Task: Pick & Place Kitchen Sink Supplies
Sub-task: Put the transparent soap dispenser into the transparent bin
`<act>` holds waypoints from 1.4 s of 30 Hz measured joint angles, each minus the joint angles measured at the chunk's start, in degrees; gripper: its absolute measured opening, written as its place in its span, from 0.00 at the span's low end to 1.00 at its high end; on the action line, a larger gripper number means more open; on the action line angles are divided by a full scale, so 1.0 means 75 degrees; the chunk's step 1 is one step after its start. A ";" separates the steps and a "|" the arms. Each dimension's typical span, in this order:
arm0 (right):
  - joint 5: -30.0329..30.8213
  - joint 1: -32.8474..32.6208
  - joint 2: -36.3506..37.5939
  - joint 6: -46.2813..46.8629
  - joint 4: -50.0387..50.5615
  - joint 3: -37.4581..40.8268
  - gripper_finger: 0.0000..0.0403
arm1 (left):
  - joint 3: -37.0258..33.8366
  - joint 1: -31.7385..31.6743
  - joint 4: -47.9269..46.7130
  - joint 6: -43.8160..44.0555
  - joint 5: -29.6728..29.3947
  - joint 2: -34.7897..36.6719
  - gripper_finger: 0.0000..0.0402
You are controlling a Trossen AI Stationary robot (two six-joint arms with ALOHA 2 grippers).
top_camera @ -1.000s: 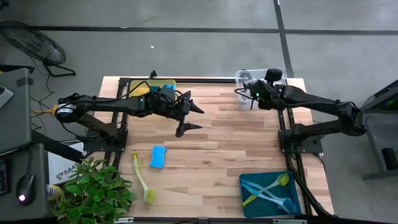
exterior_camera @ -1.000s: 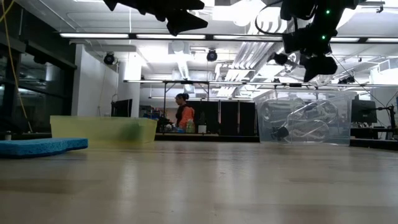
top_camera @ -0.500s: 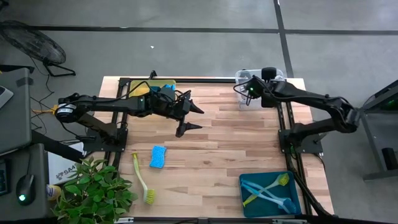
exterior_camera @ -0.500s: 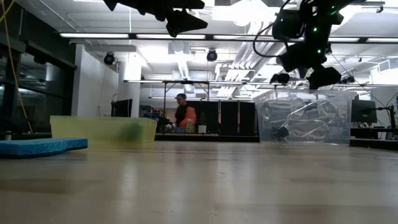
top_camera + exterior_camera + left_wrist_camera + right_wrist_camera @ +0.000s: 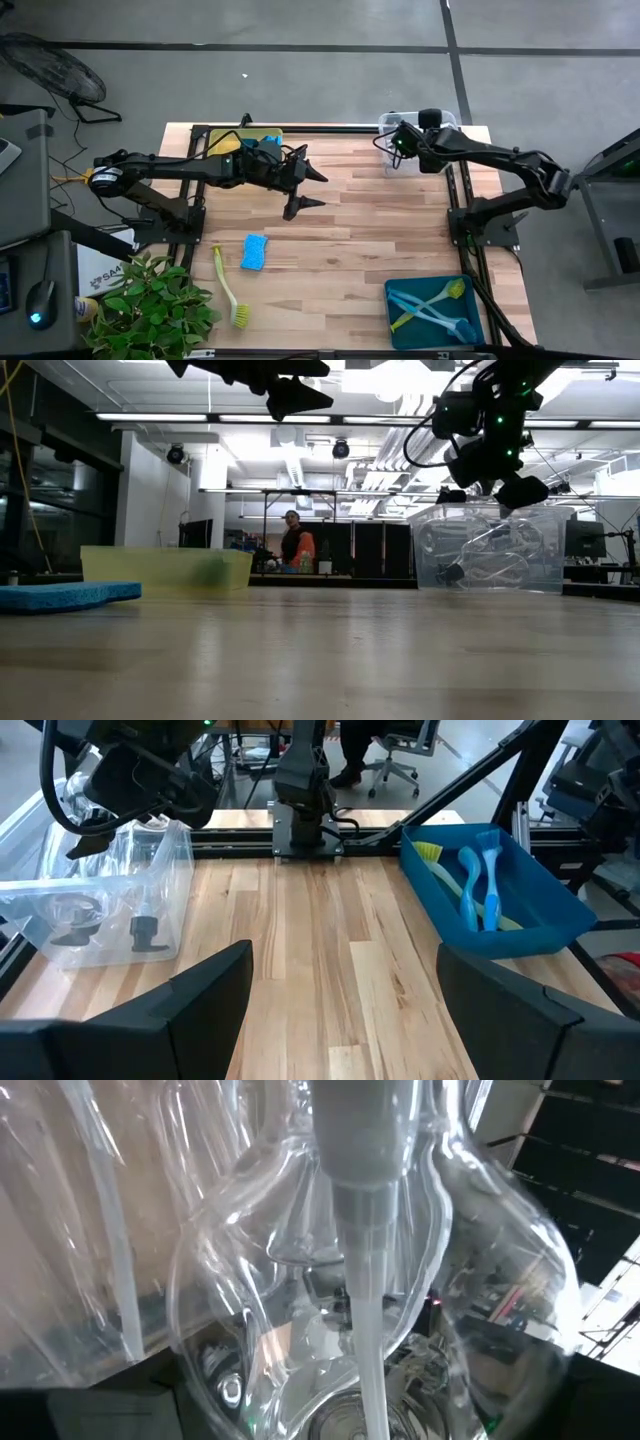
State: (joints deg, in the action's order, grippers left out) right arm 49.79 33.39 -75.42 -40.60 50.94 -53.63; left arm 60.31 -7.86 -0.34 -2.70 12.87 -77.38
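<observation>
The held bottle [image 5: 370, 1280] lies beside the others in the clear bin and would stay there, so it is now time to open my right gripper.
My right gripper [image 5: 393, 150] hangs just above the clear bin [image 5: 385, 120] at the table's far right, shut on a small clear bottle [image 5: 300, 1280] that fills the right wrist view. The bin holds other clear bottles [image 5: 140, 925]. My left gripper [image 5: 308, 188] stands open and empty, high over the table's far middle [image 5: 343, 950]. A blue sponge [image 5: 254, 252] lies flat near the front left. A yellow-green dish brush [image 5: 228, 288] lies beside it. My right gripper holds the clear bottle by its body [image 5: 230, 1310], and its fingers show in the lower corners of the right wrist view, one on either side of the bottle. The bottle lies along the fingers, its neck [image 5: 355, 1170] pointing away from the wrist. It is inside the clear bin, beside the other bottles.
A yellow bin [image 5: 165, 568] stands at the far left under my left arm. A blue bin [image 5: 400, 290] with dish brushes sits at the front right. A leafy plant [image 5: 150, 310] stands off the front left corner. A person [image 5: 295, 545] stands far off in the room behind the table.
My right gripper has sunk toward the clear bin and shifted a little toward the table's left edge, rolling as it went, with the bottle still in it.
</observation>
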 joint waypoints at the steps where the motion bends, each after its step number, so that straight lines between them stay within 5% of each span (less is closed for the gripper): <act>1: -0.0007 -0.0003 0.0002 0.0066 0.0043 0.0000 0.77 | 0.0000 0.0000 0.0000 0.0000 0.0000 0.0000 0.77; 9: -0.0036 -0.0006 0.0006 0.0336 0.0268 0.0000 0.78 | 0.0000 0.0000 0.0000 0.0003 -0.0007 0.0000 0.77; 22: 0.0225 -0.0009 0.0027 0.0352 0.0437 -0.0006 0.93 | 0.0000 0.0001 -0.0004 0.0004 -0.0061 0.0000 0.77; 42: -0.0505 -0.0006 0.0978 0.0374 0.0694 0.0026 0.94 | 0.0000 0.0001 -0.0006 -0.0006 -0.0083 0.0000 0.77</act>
State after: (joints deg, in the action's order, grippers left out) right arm 46.00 33.34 -68.08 -37.79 56.14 -53.43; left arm 60.31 -7.85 -0.38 -2.74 12.25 -77.38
